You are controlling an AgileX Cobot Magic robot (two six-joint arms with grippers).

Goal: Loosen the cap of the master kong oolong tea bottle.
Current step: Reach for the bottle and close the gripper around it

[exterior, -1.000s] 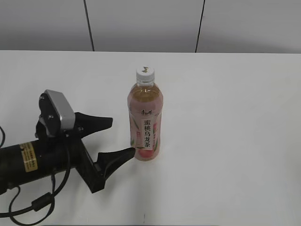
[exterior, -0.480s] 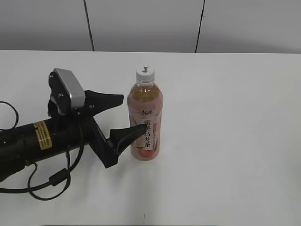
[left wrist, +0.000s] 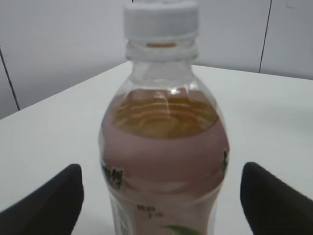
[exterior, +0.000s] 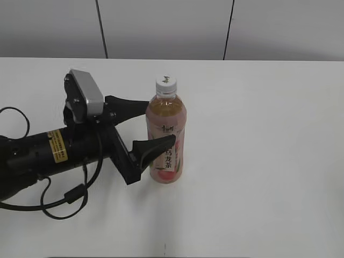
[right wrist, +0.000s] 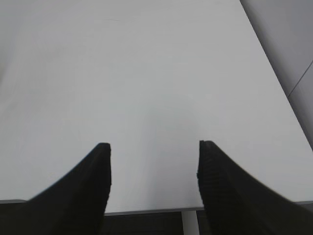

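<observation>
The left gripper will next take hold of the bottle by its labelled body, because the shoulder (exterior: 166, 106) slopes in toward the neck, and this is to loosen the cap.
The master kong oolong tea bottle (exterior: 166, 141) stands upright near the middle of the white table, amber tea inside, pink peach label, white strip of Chinese characters. Its white cap (exterior: 166, 84) is on the neck. My left gripper (exterior: 156, 124) is open, with one black finger behind the bottle and one in front, apart from its sides. In the left wrist view the bottle (left wrist: 164, 147) fills the middle, the cap (left wrist: 160, 19) at the top, between the fingers of the left gripper (left wrist: 161, 196). My right gripper (right wrist: 154, 166) is open and empty over bare table; it does not show in the exterior view.
The white table (exterior: 269, 134) runs to a grey panelled wall at the back. The left arm's body and cable lie on the table's left side. In the right wrist view the table's edge (right wrist: 146, 208) is just below the fingers.
My left gripper has moved right and slightly away from the camera, from beside the bottle to straddling it. The bottle has not moved.
</observation>
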